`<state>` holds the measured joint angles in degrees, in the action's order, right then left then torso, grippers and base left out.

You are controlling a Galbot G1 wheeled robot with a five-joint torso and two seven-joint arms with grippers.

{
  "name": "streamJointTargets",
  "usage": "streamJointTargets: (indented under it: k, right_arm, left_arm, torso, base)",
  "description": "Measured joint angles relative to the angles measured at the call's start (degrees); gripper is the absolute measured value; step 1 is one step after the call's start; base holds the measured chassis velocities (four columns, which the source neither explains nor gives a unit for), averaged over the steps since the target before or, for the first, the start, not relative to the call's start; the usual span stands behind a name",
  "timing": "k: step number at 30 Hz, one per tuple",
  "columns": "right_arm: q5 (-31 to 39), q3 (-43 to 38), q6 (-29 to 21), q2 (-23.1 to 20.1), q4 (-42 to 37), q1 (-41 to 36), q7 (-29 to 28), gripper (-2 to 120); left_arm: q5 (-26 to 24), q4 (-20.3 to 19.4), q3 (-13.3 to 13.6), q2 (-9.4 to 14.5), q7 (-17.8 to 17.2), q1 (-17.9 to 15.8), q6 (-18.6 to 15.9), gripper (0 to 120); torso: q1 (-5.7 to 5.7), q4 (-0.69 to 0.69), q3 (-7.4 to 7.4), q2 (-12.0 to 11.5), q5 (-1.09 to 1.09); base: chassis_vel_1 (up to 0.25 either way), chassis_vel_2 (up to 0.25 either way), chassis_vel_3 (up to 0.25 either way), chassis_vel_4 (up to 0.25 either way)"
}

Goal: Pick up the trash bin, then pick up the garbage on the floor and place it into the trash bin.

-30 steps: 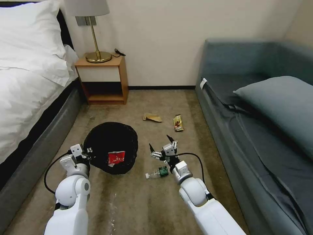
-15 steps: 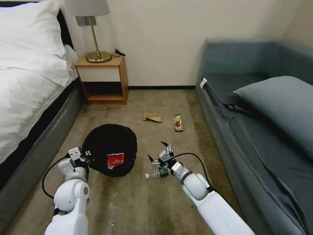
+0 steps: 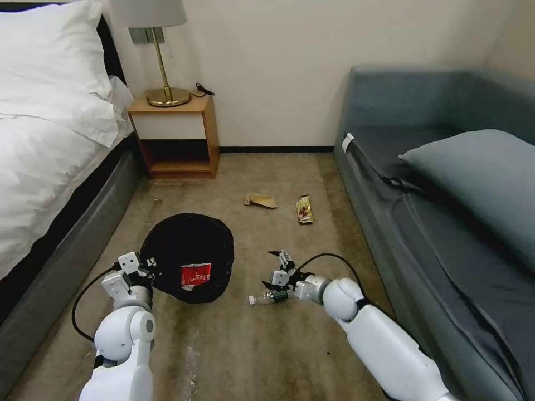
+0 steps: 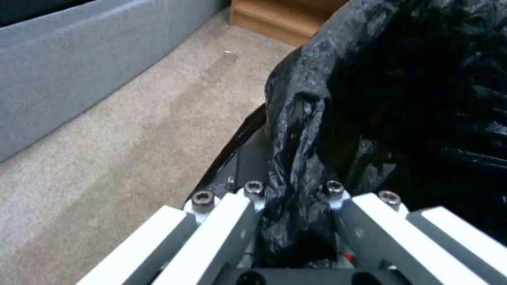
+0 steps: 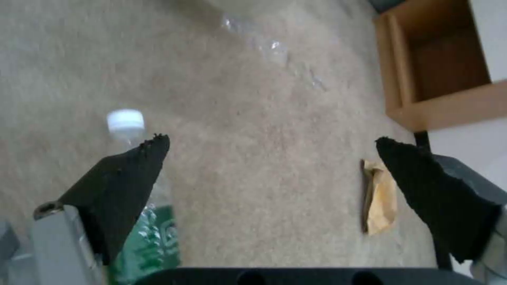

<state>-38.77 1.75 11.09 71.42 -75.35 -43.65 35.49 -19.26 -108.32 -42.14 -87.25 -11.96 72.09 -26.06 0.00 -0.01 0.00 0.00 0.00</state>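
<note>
My right gripper is going to place the clear bottle into the trash bin [image 3: 186, 250], so next it will pick up the bottle by its green label [image 3: 280, 296].
The trash bin [image 3: 186, 250], lined with a black bag, hangs tilted from my left gripper [image 3: 148, 265], which is shut on its rim. In the left wrist view the left gripper [image 4: 293, 192] pinches the crinkled bag [image 4: 401, 79]. A red-and-white wrapper [image 3: 195, 274] lies inside the bin. On the floor [image 3: 234, 345] lies a clear bottle [image 3: 267, 297] with a green label. My right gripper [image 3: 272, 270] is open just over it. In the right wrist view the right gripper [image 5: 272, 144] has one finger beside the bottle [image 5: 140, 237]. A tan paper scrap [image 3: 260, 200] and a brown-gold wrapper [image 3: 304, 210] lie farther off.
A bed [image 3: 50, 167] runs along the left and a grey-blue sofa [image 3: 446, 223] along the right. A wooden nightstand [image 3: 175, 136] with a lamp stands against the far wall. Open carpet lies between bed and sofa.
My right arm has swung down and its open gripper now sits low beside the bottle. The bin and left gripper have shifted slightly nearer.
</note>
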Motion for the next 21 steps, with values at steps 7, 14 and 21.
streamJointTargets:
  k: [7, 14, 21]
  right_arm:
    - [-6.33, -0.27, 4.37, 2.94, 10.77, 4.84, 3.74, 100]
    - [-7.55, -1.1, 6.51, 4.14, 15.6, 5.72, 7.18, 100]
    - [-9.32, -3.75, 8.58, 6.18, 21.52, 7.24, 8.51, 100]
  left_arm:
    - [0.59, 0.09, -0.2, -0.57, 0.0, 0.8, 0.68, 3]
    - [0.61, 0.11, -0.91, -0.64, 0.01, 0.62, 0.9, 3]
    - [0.95, 0.2, -0.35, -1.09, 0.02, 0.4, 0.97, 3]
  torso:
    - [0.0, 0.01, 0.0, 0.0, 0.0]
    - [0.0, 0.01, 0.0, 0.0, 0.0]
    - [0.0, 0.0, 0.0, 0.0, 0.0]
  base:
    - [0.0, 0.0, 0.0, 0.0]
    - [0.0, 0.0, 0.0, 0.0]
    - [0.0, 0.0, 0.0, 0.0]
